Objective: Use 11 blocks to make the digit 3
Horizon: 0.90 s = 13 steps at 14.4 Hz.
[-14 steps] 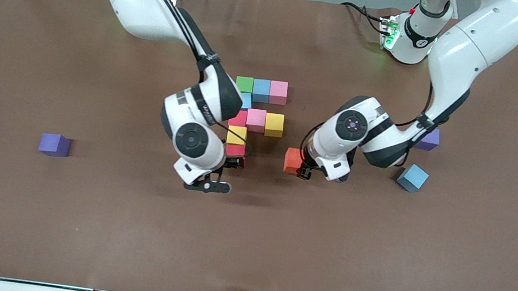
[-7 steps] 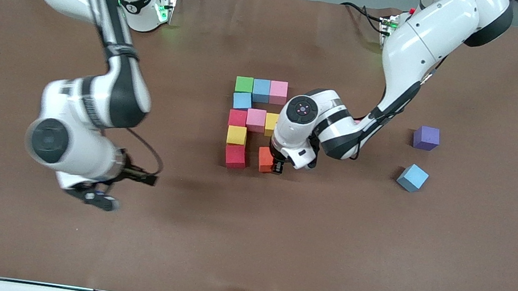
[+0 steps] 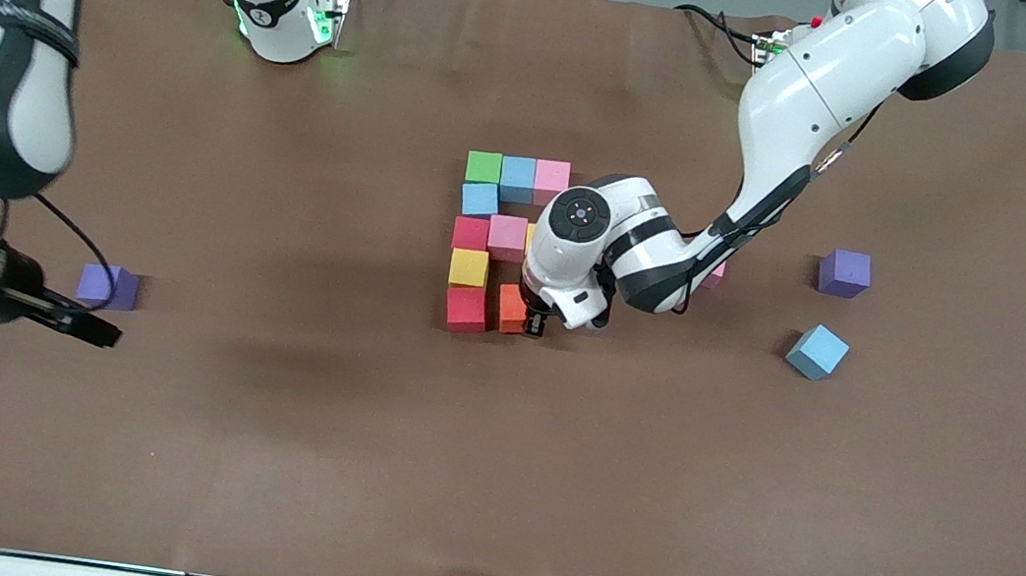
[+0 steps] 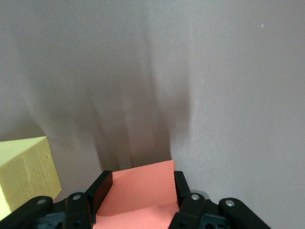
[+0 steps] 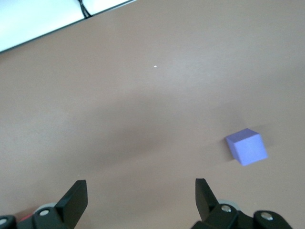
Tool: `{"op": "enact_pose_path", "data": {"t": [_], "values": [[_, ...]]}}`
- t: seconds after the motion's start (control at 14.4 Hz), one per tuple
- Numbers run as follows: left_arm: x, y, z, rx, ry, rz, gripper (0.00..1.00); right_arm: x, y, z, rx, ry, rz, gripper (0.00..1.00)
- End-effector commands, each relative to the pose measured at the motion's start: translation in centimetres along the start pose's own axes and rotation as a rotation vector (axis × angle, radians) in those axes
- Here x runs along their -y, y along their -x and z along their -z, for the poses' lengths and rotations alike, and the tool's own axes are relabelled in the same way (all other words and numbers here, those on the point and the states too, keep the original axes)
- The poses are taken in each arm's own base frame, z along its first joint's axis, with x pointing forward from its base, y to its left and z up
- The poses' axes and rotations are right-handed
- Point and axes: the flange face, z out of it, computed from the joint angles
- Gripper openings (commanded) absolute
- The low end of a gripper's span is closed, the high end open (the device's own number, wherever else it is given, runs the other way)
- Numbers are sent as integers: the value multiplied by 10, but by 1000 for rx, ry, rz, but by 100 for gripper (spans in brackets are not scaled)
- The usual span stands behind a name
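The orange block (image 3: pixel 510 309) is apart from the last red block (image 3: pixel 465 310), with a gap between them. The left gripper needs to shift the orange block about 3 cm toward that red block and lower it about 1 cm before it opens.
Several blocks form a cluster mid-table: green (image 3: pixel 483 166), light blue (image 3: pixel 517 177) and pink (image 3: pixel 551 181) in the row nearest the bases, then another light blue (image 3: pixel 479 197), red (image 3: pixel 470 233), pink (image 3: pixel 507 237), yellow (image 3: pixel 468 267) and red (image 3: pixel 467 309). My left gripper (image 3: pixel 527 320) is shut on an orange block (image 3: pixel 510 309) a small gap away from that last red block. In the left wrist view the orange block (image 4: pixel 138 191) fills the left gripper (image 4: pixel 140 183), with a yellow block (image 4: pixel 26 171) beside it. My right gripper (image 3: pixel 9 348) hangs open and empty at the right arm's end.
A loose light blue block (image 3: pixel 817 352) and a purple cube (image 3: pixel 844 272) lie toward the left arm's end. A pink block (image 3: pixel 716 275) peeks from under the left arm. Another purple cube (image 3: pixel 108 286) sits by the right gripper and shows as the purple cube (image 5: pixel 246 147) in the right wrist view.
The left gripper carried the orange block across to the red block's side. The right arm swung away from the cluster toward its own end of the table, staying open.
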Motion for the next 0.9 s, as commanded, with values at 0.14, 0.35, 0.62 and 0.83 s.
{"op": "enact_pose_path", "data": {"t": [0.14,0.35,0.62,0.83], "values": [[-5,13,-5,-1,16,-30,13,-4,6,-3,-4,12,40,100],[-5,12,-7,-2,10,-73,13,-12,12,34,-60,-18,56,100],[-3,10,-14,-3,-2,-109,13,-46,24,73,-98,-37,122,100],[-8,10,-20,3,-6,-103,13,-51,36,90,-96,-45,120,100]]}}
